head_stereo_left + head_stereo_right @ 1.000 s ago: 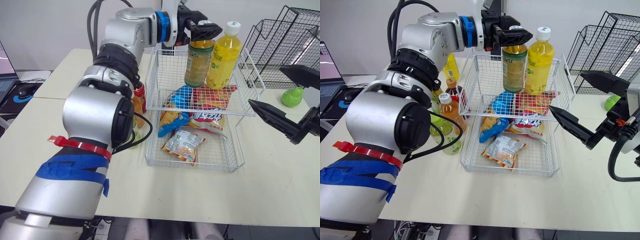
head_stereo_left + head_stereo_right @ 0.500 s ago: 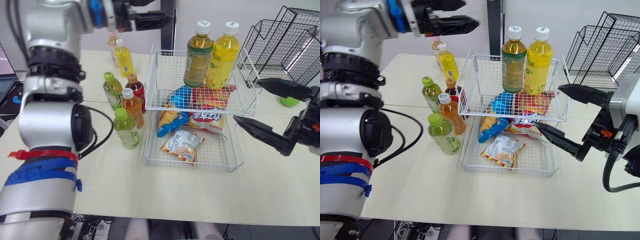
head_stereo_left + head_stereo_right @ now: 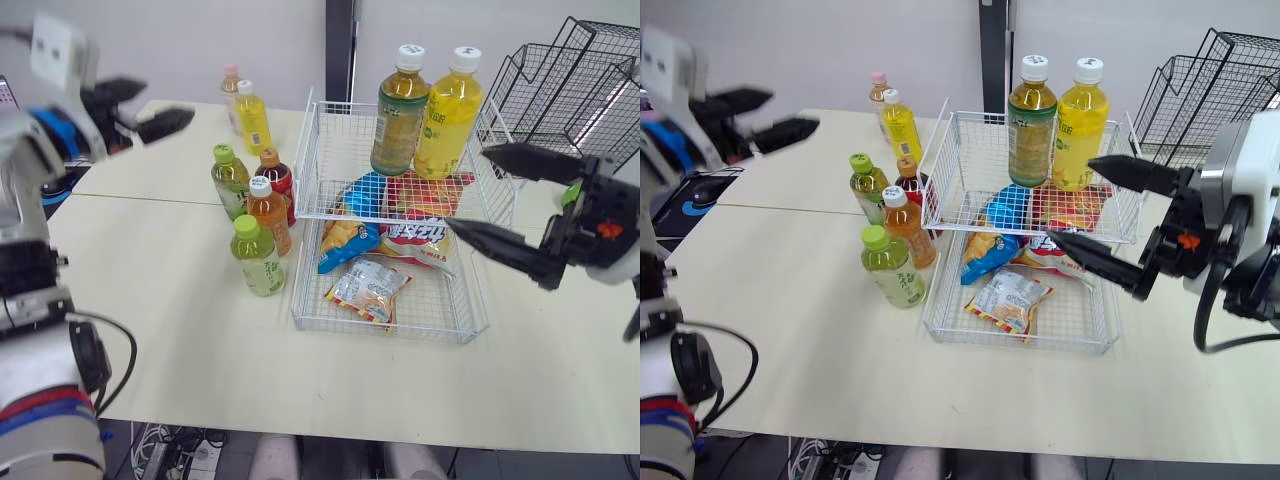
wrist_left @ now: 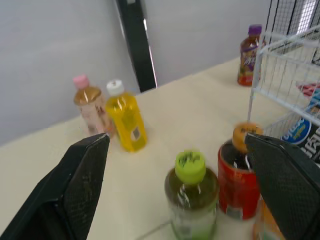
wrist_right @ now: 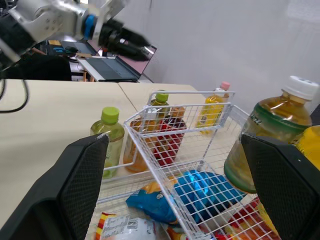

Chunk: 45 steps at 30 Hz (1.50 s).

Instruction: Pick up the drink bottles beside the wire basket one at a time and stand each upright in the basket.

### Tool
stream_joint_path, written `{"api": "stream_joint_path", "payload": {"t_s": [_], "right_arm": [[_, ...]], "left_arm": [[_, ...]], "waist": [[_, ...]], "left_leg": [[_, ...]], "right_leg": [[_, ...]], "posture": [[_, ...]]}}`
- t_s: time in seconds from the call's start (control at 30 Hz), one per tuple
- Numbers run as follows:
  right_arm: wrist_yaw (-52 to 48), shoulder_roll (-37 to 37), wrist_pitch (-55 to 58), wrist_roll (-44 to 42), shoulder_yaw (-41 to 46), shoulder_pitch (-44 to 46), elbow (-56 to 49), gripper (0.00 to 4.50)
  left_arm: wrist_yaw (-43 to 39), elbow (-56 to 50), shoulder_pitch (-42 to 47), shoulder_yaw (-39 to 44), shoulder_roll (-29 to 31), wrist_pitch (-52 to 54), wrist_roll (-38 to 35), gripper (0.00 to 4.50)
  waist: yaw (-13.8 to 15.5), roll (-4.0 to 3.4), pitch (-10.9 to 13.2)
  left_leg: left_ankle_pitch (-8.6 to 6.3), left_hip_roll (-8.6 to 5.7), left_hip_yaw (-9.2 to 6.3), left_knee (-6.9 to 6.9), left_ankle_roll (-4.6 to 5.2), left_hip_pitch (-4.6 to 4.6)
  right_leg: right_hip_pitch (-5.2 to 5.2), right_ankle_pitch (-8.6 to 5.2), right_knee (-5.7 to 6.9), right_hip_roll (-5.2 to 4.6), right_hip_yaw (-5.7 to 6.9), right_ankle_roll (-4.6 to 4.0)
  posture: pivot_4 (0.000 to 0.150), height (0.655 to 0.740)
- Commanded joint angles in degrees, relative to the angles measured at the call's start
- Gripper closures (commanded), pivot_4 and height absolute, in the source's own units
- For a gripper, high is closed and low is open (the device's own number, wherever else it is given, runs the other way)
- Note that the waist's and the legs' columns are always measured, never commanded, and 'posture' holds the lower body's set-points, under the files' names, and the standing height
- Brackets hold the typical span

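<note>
The red and orange bottles are close beside the green tea bottle, so my left gripper should next grab that bottle by its lime cap point(image 3: 223, 153) point(image 4: 190, 167).
The white wire basket point(image 3: 309, 160) stands mid-table. A green-label tea bottle point(image 3: 400, 112) and a yellow juice bottle point(image 3: 447, 112) stand upright in its raised back tier. Left of the basket stand several bottles: a green-capped one point(image 3: 259, 258), an orange one point(image 3: 269, 214), a red one point(image 3: 277, 180), another green one point(image 3: 229, 181), a yellow one point(image 3: 251, 117) and a pink one point(image 3: 231, 88). My left gripper point(image 3: 165, 106) hangs open and empty far left of them. My right gripper point(image 3: 468, 188) is open and empty at the basket's right side.
Snack bags lie in the basket: a blue one point(image 3: 350, 215), a red chip bag point(image 3: 422, 228) and a small packet point(image 3: 367, 288). Black wire racks point(image 3: 570, 85) stand at the back right. A purple bottle point(image 4: 248, 49) stands behind the basket. A mouse point(image 3: 695, 192) lies at the far left.
My left gripper let go of the tea bottle, now standing in the basket, and swung far to the left. My right gripper moved left, closer to the basket.
</note>
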<state>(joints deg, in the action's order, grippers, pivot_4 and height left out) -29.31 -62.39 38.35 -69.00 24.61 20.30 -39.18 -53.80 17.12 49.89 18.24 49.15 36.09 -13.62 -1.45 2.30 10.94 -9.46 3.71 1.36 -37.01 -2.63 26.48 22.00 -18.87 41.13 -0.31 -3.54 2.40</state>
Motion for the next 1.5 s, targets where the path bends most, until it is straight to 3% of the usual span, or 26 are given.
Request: {"api": "stream_joint_path", "payload": {"t_s": [0.03, 0.27, 0.57, 0.73, 1.1, 1.2, 1.47, 1.5], "right_arm": [[-0.92, 0.11, -0.43, 0.32, 0.35, 1.73, 0.8, 0.0], [-0.08, -0.33, 1.45, -3.05, 2.15, 1.48, -0.14, 0.0], [1.85, -2.22, 3.4, -9.7, 6.39, -1.74, -6.01, 0.0], [3.63, -2.94, 3.36, -11.97, 7.96, -2.86, -6.91, 0.0], [5.31, -4.13, 3.04, -14.47, 9.69, -3.86, -7.14, 0.0], [5.74, -4.32, 3.03, -14.95, 10.09, -4.1, -7.26, 0.0], [6.53, -4.67, 2.84, -15.52, 10.57, -4.46, -7.38, 0.0], [6.57, -4.71, 2.79, -15.54, 10.63, -4.53, -7.4, 0.0]], "left_arm": [[1.82, -4.36, -3.17, 2.5, -0.34, -2.45, -2.5, 0.03], [5.95, -3.66, -7.63, 1.21, -5.09, -5.2, -3.96, 0.03], [12.45, 5.81, -0.79, -2.94, -11.18, -9.9, -1.99, 0.03], [19.13, 16.44, 5.86, -4.35, -14.25, -15.0, 0.85, 0.03], [20.83, 32.75, 14.42, -8.01, -16.73, -21.7, 4.73, 0.03], [20.31, 34.22, 15.12, -7.94, -16.96, -22.53, 4.68, 0.58], [18.14, 36.07, 15.53, -7.57, -16.91, -22.84, 4.2, 3.0], [17.87, 35.99, 15.44, -7.5, -16.62, -22.84, 4.19, 3.12]], "waist": [[0.22, 0.01, 0.0], [0.29, 0.01, -0.01], [0.08, 0.02, -0.02], [0.02, 0.03, -0.02], [-0.1, 0.03, -0.02], [-0.1, 0.03, -0.02], [-0.11, 0.03, -0.02], [-0.11, 0.03, -0.02]], "left_leg": [[0.0, 0.0, -0.02, 0.0, 0.0, 0.01], [0.01, -0.03, 0.01, 0.0, 0.03, 0.0], [0.01, -0.09, 0.02, 0.01, 0.03, 0.01], [0.01, -0.14, 0.01, 0.0, 0.03, -0.01], [0.01, -0.15, 0.04, 0.04, 0.03, 0.0], [0.01, -0.13, 0.03, 0.05, 0.03, 0.0], [0.01, -0.12, 0.03, 0.04, 0.03, 0.0], [0.01, -0.13, 0.04, 0.04, 0.03, 0.0]], "right_leg": [[-0.01, 0.0, 0.0, -0.05, 0.01, 0.0], [-0.05, 0.0, 0.01, -0.14, -0.01, 0.0], [-0.05, 0.01, -0.01, -0.08, -0.02, 0.01], [-0.08, 0.01, -0.01, -0.05, 0.0, 0.02], [-0.06, 0.01, -0.05, -0.03, -0.03, 0.02], [-0.05, 0.01, -0.04, -0.01, -0.01, 0.02], [-0.05, 0.01, -0.04, -0.01, -0.03, 0.02], [-0.05, 0.01, -0.04, -0.01, -0.04, 0.02]], "posture": [[0.15, 0.7134], [0.15, 0.7134], [0.15, 0.7134], [0.15, 0.7134], [0.15, 0.7134], [0.15, 0.7134], [0.15, 0.7134], [0.15, 0.7134]]}}
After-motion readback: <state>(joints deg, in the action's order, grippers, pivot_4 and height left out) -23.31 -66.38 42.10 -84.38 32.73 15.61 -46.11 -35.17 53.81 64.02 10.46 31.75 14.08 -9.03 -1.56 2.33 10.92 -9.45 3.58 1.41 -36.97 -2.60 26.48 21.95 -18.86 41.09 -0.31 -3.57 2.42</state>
